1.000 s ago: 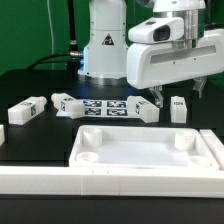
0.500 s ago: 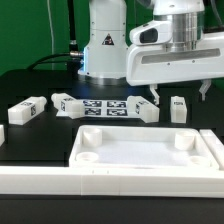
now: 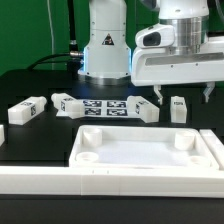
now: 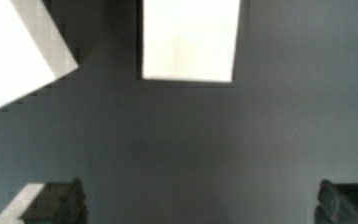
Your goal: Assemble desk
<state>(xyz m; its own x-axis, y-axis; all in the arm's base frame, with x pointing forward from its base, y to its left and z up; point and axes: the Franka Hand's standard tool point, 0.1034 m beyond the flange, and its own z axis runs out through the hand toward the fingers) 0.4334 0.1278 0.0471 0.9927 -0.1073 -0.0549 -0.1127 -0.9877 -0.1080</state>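
Observation:
My gripper is to grab the white leg by its plain end (image 3: 178, 101) (image 4: 190, 66) next, so that the leg can then stand in the slab's corner socket.
The desk slab (image 3: 150, 150), white and rimmed with round corner sockets, lies flat at the front of the table. A white leg (image 3: 178, 108) lies behind its far corner, end toward the camera, on the exterior view's right. My gripper (image 3: 182, 96) hangs just above this leg, jaws wide open and empty, one finger on each side. In the wrist view the gripper (image 4: 201, 205) shows only two dark fingertips (image 4: 51, 200) far apart, with dark table between them and the leg (image 4: 190, 40) ahead. Two more legs (image 3: 28, 110) (image 3: 68, 103) lie on the exterior view's left.
The marker board (image 3: 108, 107) lies in front of the robot base (image 3: 105, 45). A long low white rail (image 3: 50, 180) runs along the front edge. Another white piece (image 3: 3, 135) shows at the exterior view's left edge. A white part (image 4: 19, 60) fills one corner of the wrist view.
My gripper has moved toward the exterior view's right and slightly down, and now sits over the leg lying there. The jaws stay open. No part has moved.

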